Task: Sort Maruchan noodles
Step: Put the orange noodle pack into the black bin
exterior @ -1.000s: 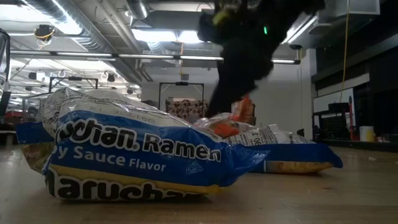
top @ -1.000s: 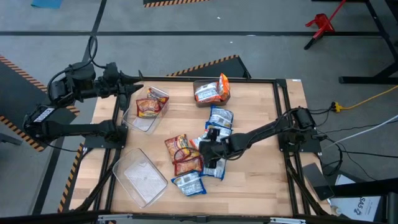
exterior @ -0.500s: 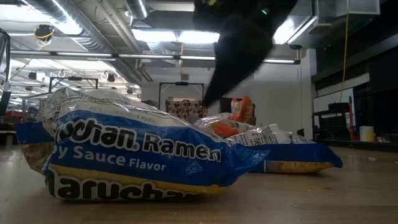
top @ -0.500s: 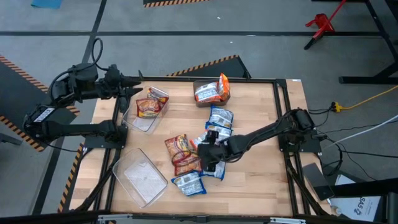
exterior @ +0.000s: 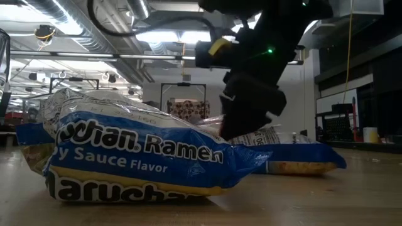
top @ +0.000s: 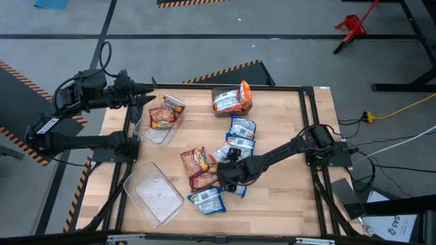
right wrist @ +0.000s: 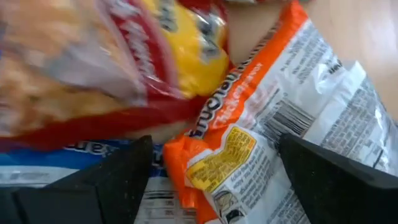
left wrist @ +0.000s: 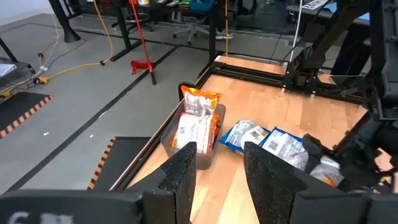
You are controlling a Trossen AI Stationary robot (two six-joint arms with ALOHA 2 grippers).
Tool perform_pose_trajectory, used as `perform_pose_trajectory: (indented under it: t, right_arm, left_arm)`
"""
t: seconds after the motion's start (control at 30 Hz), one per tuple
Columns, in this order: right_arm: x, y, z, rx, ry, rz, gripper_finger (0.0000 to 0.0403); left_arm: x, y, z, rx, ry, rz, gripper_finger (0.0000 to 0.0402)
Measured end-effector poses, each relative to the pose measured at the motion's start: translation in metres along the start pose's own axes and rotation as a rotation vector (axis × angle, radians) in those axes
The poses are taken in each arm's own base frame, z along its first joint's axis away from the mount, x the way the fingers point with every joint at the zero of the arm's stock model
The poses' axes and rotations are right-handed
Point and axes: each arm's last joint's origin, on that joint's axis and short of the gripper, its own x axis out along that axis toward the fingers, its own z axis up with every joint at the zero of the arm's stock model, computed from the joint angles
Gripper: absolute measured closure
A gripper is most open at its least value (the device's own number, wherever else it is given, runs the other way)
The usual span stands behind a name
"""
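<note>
I should next grab the orange-and-white packet by its yellow-labeled corner (right wrist: 221, 162) with my right gripper, to sort it into the bin of orange packets.
The Maruchan noodles lie in a loose pile mid-table: red packets (top: 197, 165), blue-and-white packets (top: 238, 131) and an orange-and-white packet (right wrist: 249, 149) partly on top of the rest. A large blue-and-white packet (exterior: 138, 157) fills the front of the low view. My right gripper (top: 227, 174) (right wrist: 211, 186) is open and low over the pile, one finger on each side of the orange-and-white packet's end. My left gripper (top: 151, 97) (left wrist: 224, 174) is open and hovers at the far left, beside a clear bin (top: 155, 129) that holds a red packet (top: 162, 117). My right gripper comes down slanting from the table's right onto the pile, its fingers (right wrist: 93, 186) spread wide beside the orange-and-white packet's end (right wrist: 205, 168). I cannot tell whether they touch the packet, which lies partly on top of the others.
A second clear bin (top: 219, 92) at the far edge holds orange-and-white packets (top: 235, 100), one standing on end. A third clear bin (top: 155, 195) sits near the near-left corner. Bare wood shows to the right of the pile. The table's black frame rails run along its edges.
My right gripper has come down onto the pile, staying over the orange-and-white packet beside the red packets. The left arm has kept still.
</note>
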Motion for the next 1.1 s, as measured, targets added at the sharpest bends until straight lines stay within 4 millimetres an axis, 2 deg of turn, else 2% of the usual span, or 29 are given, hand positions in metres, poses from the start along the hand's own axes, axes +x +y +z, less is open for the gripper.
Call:
perform_pose_trajectory:
  t: [0.1,0.2,0.43,0.63,0.67,0.83,1.1]
  right_arm:
    - [0.001,-0.005,-0.004,0.048,0.039,-0.043,0.0078]
    - [0.001,-0.009,-0.009,0.057,0.096,-0.078,0.0116]
    - [-0.001,-0.010,-0.010,0.068,0.133,-0.075,0.0255]
    - [-0.009,-0.007,0.003,0.066,0.123,0.010,0.0378]
    - [-0.011,-0.007,0.007,0.059,0.121,0.041,0.0389]
    - [-0.020,-0.017,0.031,0.070,0.110,0.188,0.0392]
    - [-0.034,-0.071,0.074,0.024,0.077,0.262,0.0399]
  left_arm:
    - [0.000,0.000,0.000,0.000,-0.001,0.000,0.0275]
    - [0.000,0.000,0.000,0.000,-0.001,0.000,0.0275]
    - [0.000,0.000,0.000,0.000,-0.003,0.000,0.0275]
    - [0.000,0.000,0.000,0.001,-0.003,0.000,0.0275]
    - [0.000,0.000,0.000,0.001,-0.003,0.000,0.0275]
    - [0.000,0.000,0.000,0.011,-0.003,0.000,0.0275]
    - [-0.001,0.000,0.000,0.026,-0.005,0.000,0.0275]
